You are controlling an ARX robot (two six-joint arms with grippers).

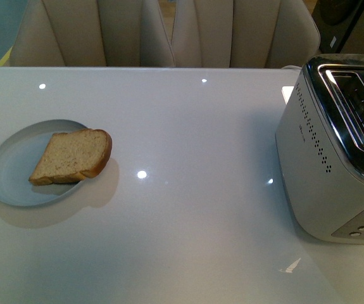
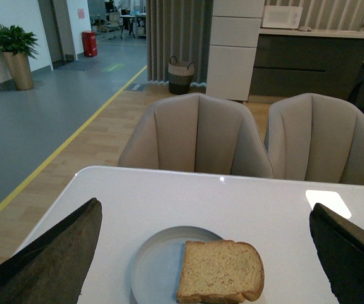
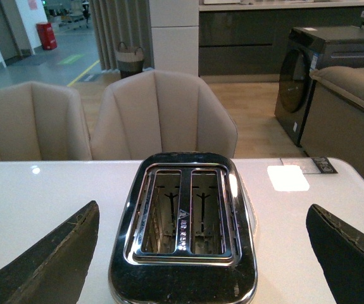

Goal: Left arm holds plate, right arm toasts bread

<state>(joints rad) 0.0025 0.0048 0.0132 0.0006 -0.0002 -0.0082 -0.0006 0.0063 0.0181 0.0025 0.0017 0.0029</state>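
Observation:
The plate has to be held while the bread [image 1: 73, 156] gets toasted, so the left gripper should next grab it by its thin rim.
A slice of brown bread [image 1: 73, 156] lies on the pale blue-grey plate [image 1: 11, 171] at the table's left, overhanging the plate's right rim. Neither arm shows in the front view. In the left wrist view the plate [image 2: 156, 263] and bread [image 2: 221, 271] sit on the table between the two dark fingers [image 2: 55, 256] of my left gripper [image 2: 214, 253], which is open and holds nothing. My right gripper [image 3: 210, 253] is open too, held back in front of the toaster [image 3: 183, 228], whose two slots are empty.
The silver toaster [image 1: 324, 158] stands in from the table's right edge. Two beige chairs [image 1: 169, 31] are pushed against the far side of the white table [image 1: 188, 209]. Bare tabletop lies between plate and toaster.

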